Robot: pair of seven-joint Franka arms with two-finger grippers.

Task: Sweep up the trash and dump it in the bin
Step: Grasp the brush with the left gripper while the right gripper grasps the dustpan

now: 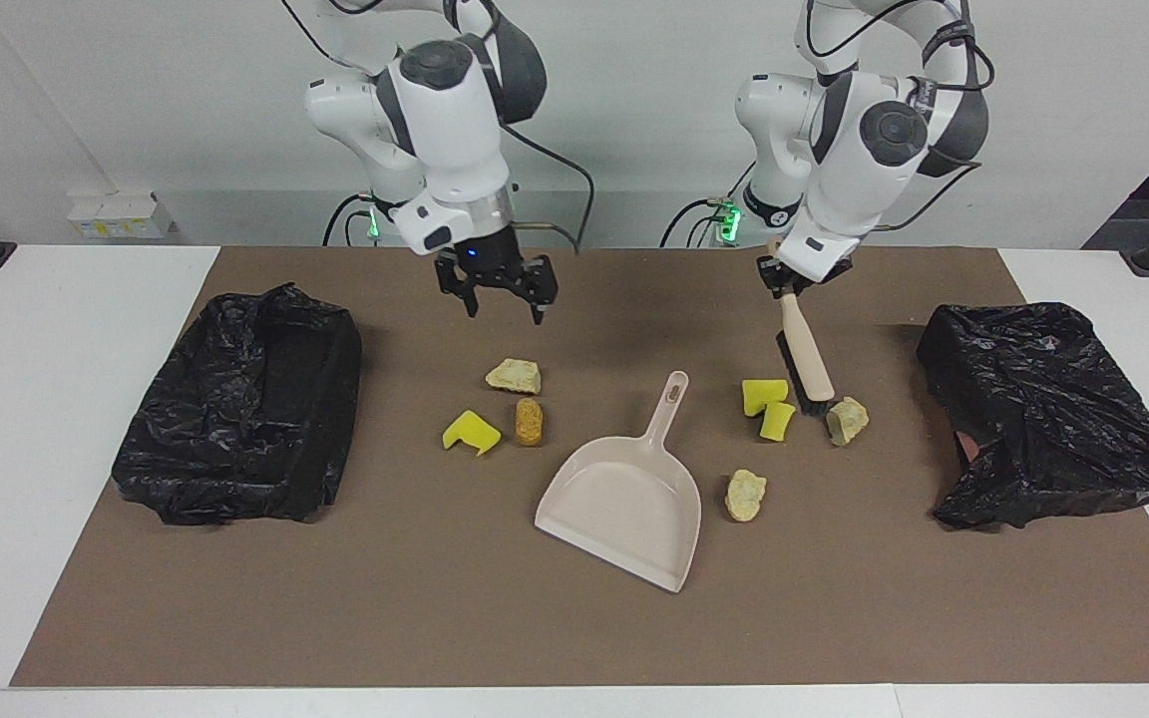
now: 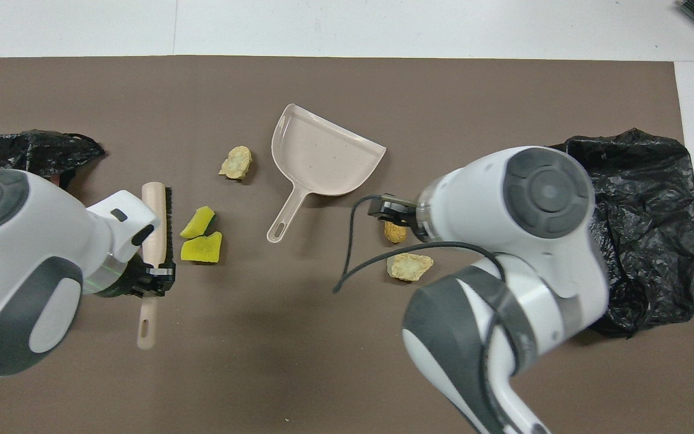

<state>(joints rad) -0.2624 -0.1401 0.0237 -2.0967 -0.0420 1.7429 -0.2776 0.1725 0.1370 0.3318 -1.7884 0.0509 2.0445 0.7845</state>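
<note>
The beige dustpan should scoop up the swept trash for the bin [image 2: 644, 231], so my right gripper should grab the dustpan by its handle [image 2: 287, 216] next.
Several scraps of trash lie on the brown mat: a beige lump [image 1: 514, 376], a brown oval [image 1: 530, 421] and a yellow chunk [image 1: 471, 432] toward the right arm's end. Two yellow chunks [image 1: 764, 395], a beige lump [image 1: 847, 420] and another lump [image 1: 745, 495] lie toward the left arm's end. My left gripper [image 1: 786, 279] is shut on the handle of the beige brush [image 1: 806, 364], whose black bristles are held off the mat above the lump. My right gripper [image 1: 505, 294] hangs open over the mat above the first lump. The beige dustpan [image 1: 624, 509] lies between the two groups.
One black-bagged bin [image 1: 245, 409] stands at the right arm's end of the mat and another [image 1: 1043, 429] at the left arm's end. In the overhead view my arms hide part of the trash and of the bins [image 2: 642, 199].
</note>
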